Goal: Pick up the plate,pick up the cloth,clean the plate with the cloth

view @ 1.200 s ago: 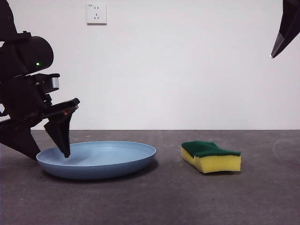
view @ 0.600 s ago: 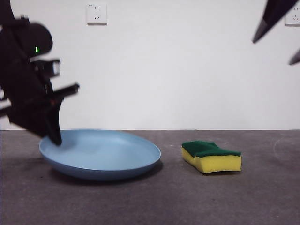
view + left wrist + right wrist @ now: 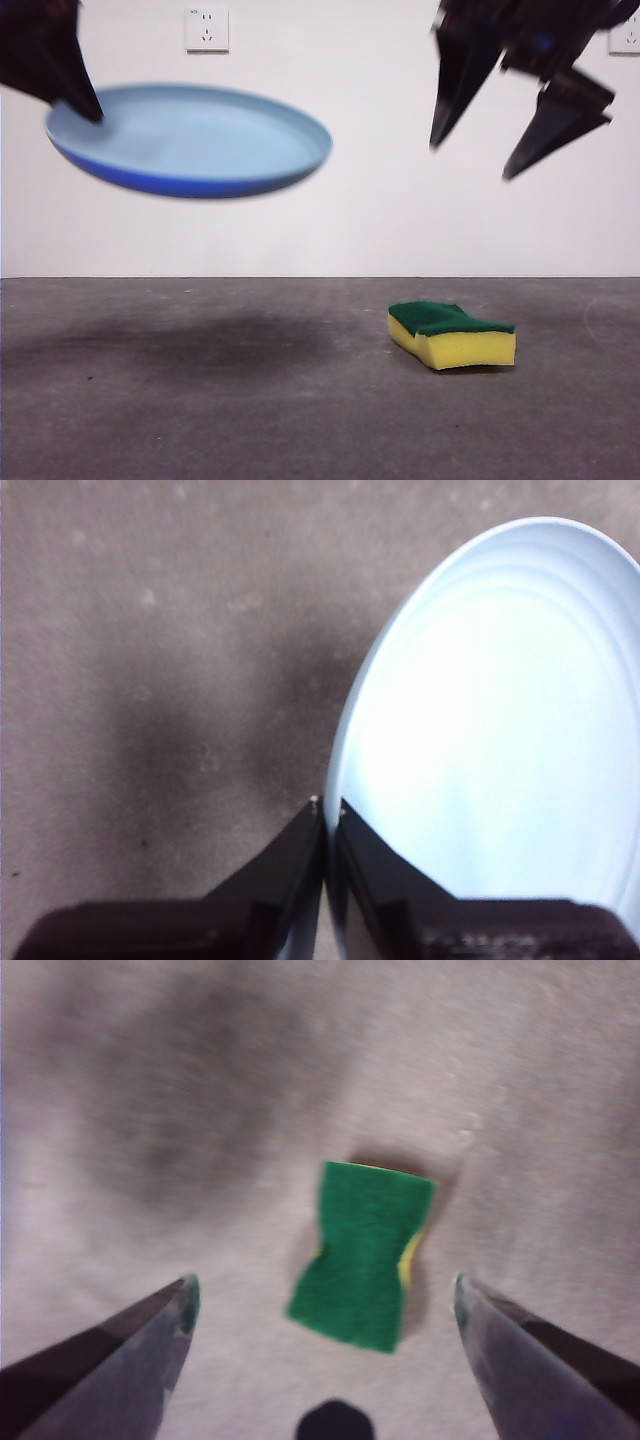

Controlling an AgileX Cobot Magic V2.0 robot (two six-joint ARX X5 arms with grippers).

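Note:
The plate (image 3: 190, 140) needs to be cleaned next, so my right gripper will pick up the sponge by its narrow middle with the green top (image 3: 445, 325).
The light-blue plate (image 3: 190, 140) hangs tilted high above the table at the left, held by its left rim. My left gripper (image 3: 85, 105) is shut on that rim; the left wrist view shows both jaws pinching the plate (image 3: 480, 740) edge at the gripper (image 3: 328, 805). The cloth, a yellow sponge with a green top (image 3: 452, 333), lies on the table at the right. My right gripper (image 3: 470, 160) is open, high above the sponge. In the right wrist view the sponge (image 3: 365, 1252) lies between and beyond the spread jaws of the gripper (image 3: 325, 1295).
The dark grey table (image 3: 250, 400) carries the plate's shadow at the left. A white wall with a socket (image 3: 206, 29) stands behind.
The left gripper has lifted the plate off the table to well above it. The right gripper has come down from the top right corner to above the sponge.

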